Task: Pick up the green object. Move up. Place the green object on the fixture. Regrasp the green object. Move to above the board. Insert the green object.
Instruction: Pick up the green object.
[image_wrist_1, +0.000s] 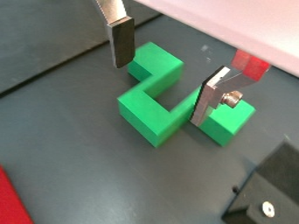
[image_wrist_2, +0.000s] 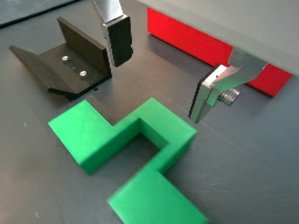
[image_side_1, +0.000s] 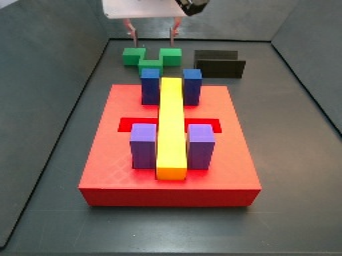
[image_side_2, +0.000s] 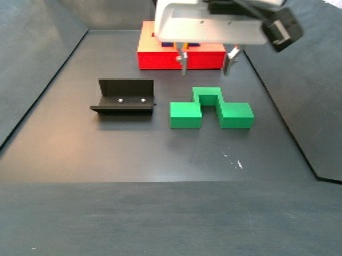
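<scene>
Next, to set the green object on the fixture, my gripper grabs the outer sides of its U-shaped middle (image_wrist_1: 145, 105).
The green object (image_side_2: 207, 107) lies flat on the dark floor and also shows in a side view (image_side_1: 150, 58) beyond the board. My gripper (image_side_2: 203, 60) hangs above it, open and empty. In both wrist views the two fingers (image_wrist_1: 118, 41) (image_wrist_2: 118, 40) stand wide apart over the green object (image_wrist_1: 158, 98) (image_wrist_2: 126, 147) without touching it. The fixture (image_side_2: 123, 97) stands apart beside the green object, and shows in a wrist view (image_wrist_2: 65, 61) and a side view (image_side_1: 218, 63). The red board (image_side_1: 107, 165) carries a yellow bar (image_side_1: 171, 125), blue blocks and purple blocks.
The board's red edge (image_wrist_2: 211, 48) lies close behind the gripper, and shows in a side view (image_side_2: 181, 58). Dark walls enclose the floor on both sides (image_side_2: 54, 70). The fixture's corner (image_wrist_1: 271, 188) shows near the green object.
</scene>
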